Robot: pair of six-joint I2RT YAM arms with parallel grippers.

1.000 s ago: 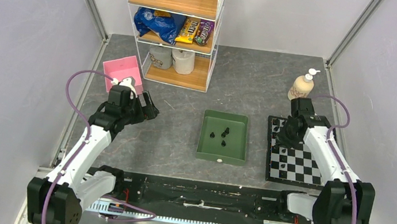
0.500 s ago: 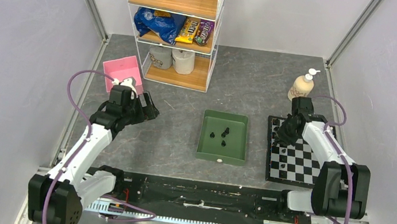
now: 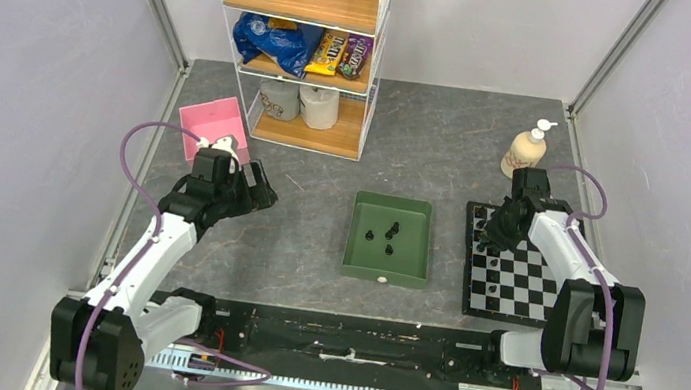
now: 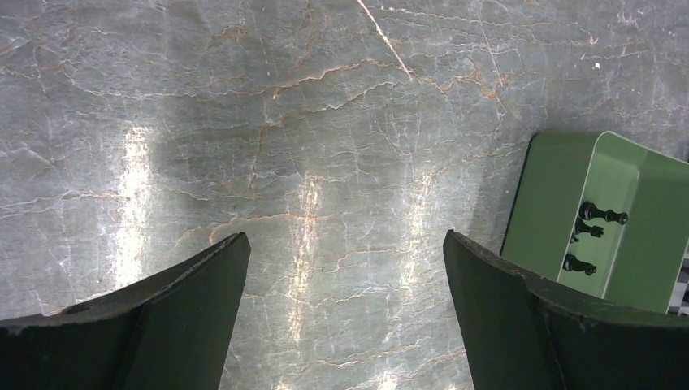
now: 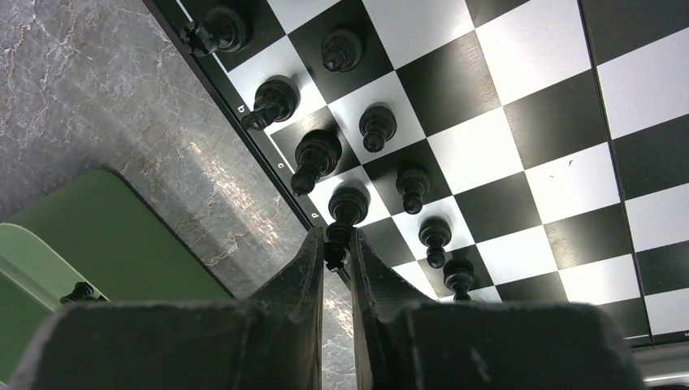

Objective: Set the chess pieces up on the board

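Observation:
My right gripper releases the black piece now, since the piece's base sits in its white edge-row square, so the piece would land there.
The checkered board (image 3: 524, 281) lies at the right, and several black chess pieces (image 5: 374, 127) stand in two rows along its left edge. My right gripper (image 5: 335, 245) is shut on the top of one black piece (image 5: 348, 203). That piece's base is over a white square in the edge row. In the top view the right gripper (image 3: 490, 240) is low over that edge. More black pieces (image 3: 390, 232) lie in the green tray (image 3: 352, 257). My left gripper (image 4: 345, 244) is open over bare table, left of the tray (image 4: 552, 203).
A cream soap pump bottle (image 3: 525, 150) stands just behind the board. A wire shelf rack (image 3: 300, 48) with snacks and rolls is at the back. A pink box (image 3: 212, 125) sits behind the left arm.
The right arm's elbow has swung in toward the board and its gripper has shifted slightly along the board's left edge, still shut on the piece. The left arm is unchanged.

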